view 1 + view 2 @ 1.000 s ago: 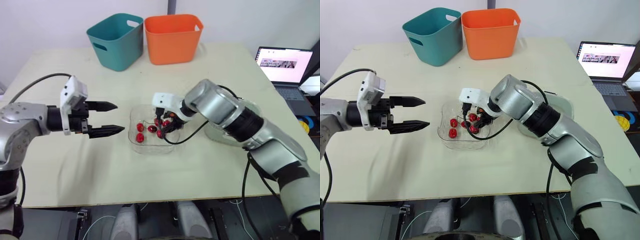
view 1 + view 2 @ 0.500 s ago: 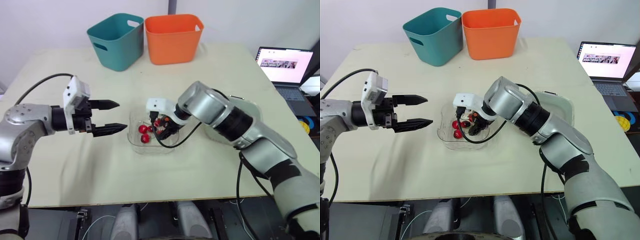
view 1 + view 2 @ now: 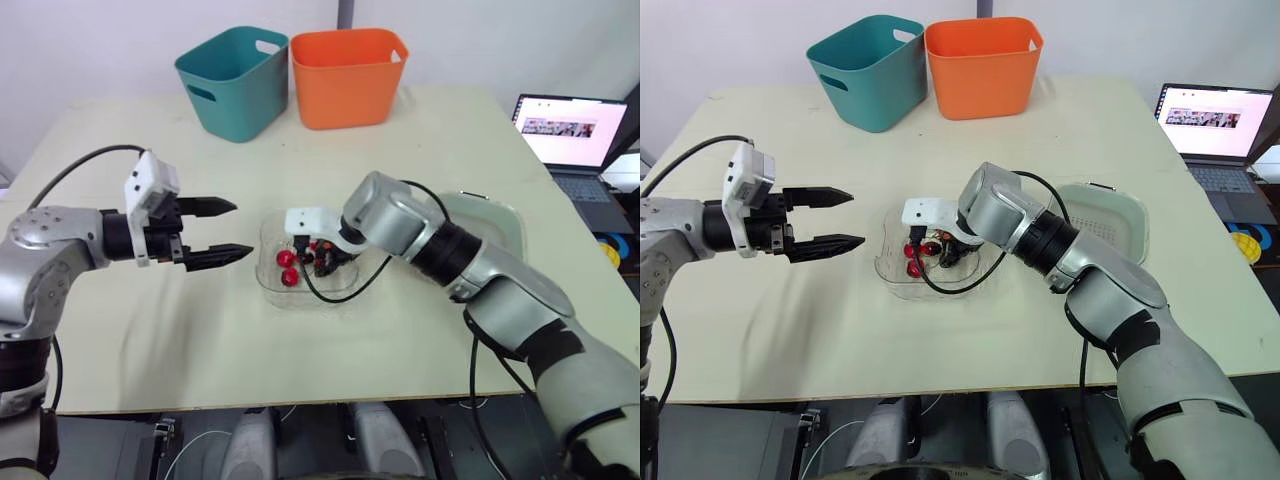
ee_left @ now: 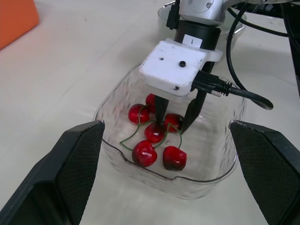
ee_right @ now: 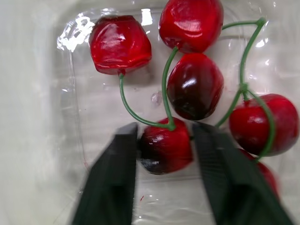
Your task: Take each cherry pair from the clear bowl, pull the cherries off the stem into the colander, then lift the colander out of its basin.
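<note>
The left gripper should next grab the stem at its fork, so that the dark red cherry between the right gripper's fingers can be pulled off.
The clear bowl (image 3: 268, 282) sits mid-table with several red cherries (image 4: 143, 153) joined in pairs by green stems. My right gripper (image 3: 325, 262) reaches down into it, closing. Its fingers (image 5: 115, 173) stand close on either side of one dark red cherry (image 5: 165, 147), just below a stem fork. My left gripper (image 3: 242, 229) hovers open just left of the bowl, pointing at it, with nothing held. The white colander (image 3: 1095, 222) rests in its pale green basin (image 3: 1140, 235) at the right, partly hidden behind my right arm.
A teal bin (image 3: 235, 80) and an orange bin (image 3: 345, 75) stand side by side at the table's far edge. An open laptop (image 3: 570, 130) sits off the right side. My right wrist's black cable (image 4: 243, 93) loops over the bowl's rim.
My right gripper has moved slightly left and lower, so a cherry now sits between its fingers; the cherries bunched together. The left gripper has hardly moved.
</note>
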